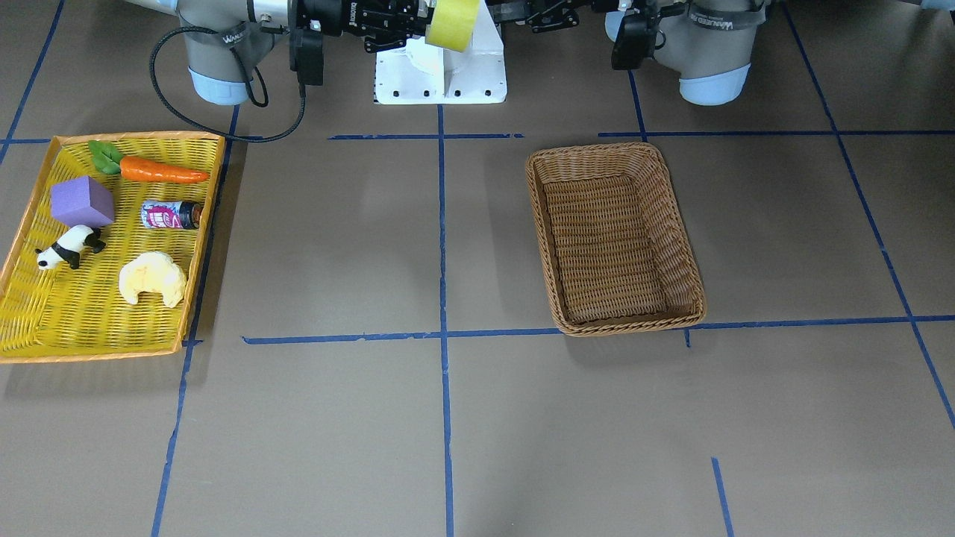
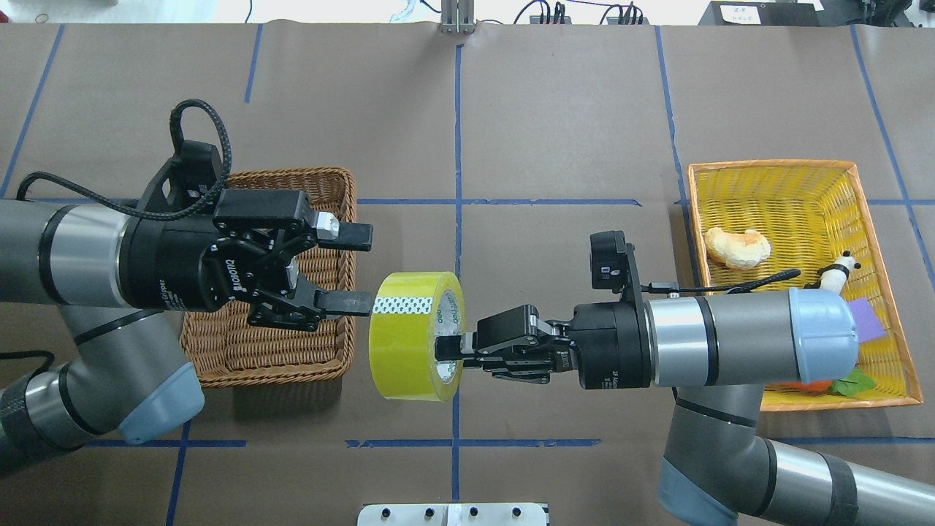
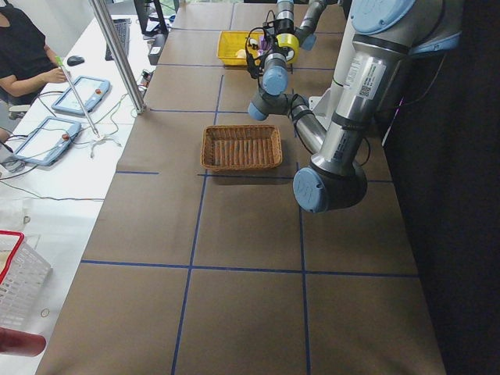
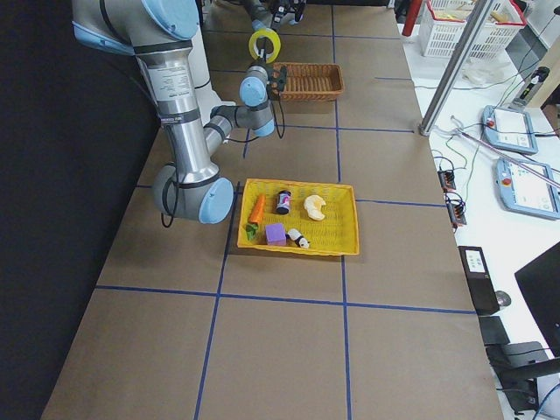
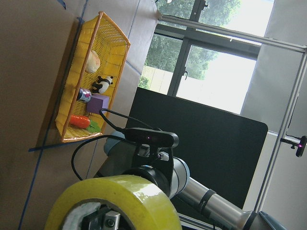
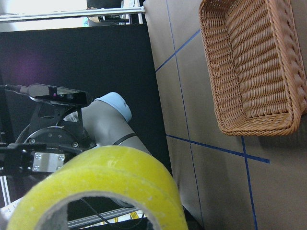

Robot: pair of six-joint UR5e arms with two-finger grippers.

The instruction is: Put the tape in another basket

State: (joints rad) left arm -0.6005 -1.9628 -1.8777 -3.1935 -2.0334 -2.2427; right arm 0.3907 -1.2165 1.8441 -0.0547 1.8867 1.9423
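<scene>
My left gripper should move farther onto the tape's side before it closes on the tape. My left fingers only reach the yellow tape's edge [image 1: 470, 19] [image 5: 144, 196].
The tape [image 2: 409, 336], a wide yellow-green roll with a pale core, hangs in the air over the table's middle. My right gripper [image 2: 447, 349] is shut on the roll's wall, one finger inside the core. My left gripper [image 2: 361, 268] is open just left of the roll, its lower finger tip at the roll's edge. The brown wicker basket [image 2: 277, 174] lies under my left arm and has nothing in it [image 1: 597, 153]. The left wrist view shows the tape [image 5: 115, 201] close below. In the right wrist view the tape [image 6: 105, 187] is nearest, with the basket [image 6: 254, 62] beyond it.
A yellow woven basket [image 1: 134, 137] with an orange rim holds a carrot [image 1: 160, 171], a purple cube [image 1: 82, 201], a can [image 1: 171, 215], a toy panda [image 1: 71, 246] and a croissant [image 1: 153, 277]. Blue tape lines grid the brown table. The robot's white base [image 1: 440, 78] sits at the table's edge.
</scene>
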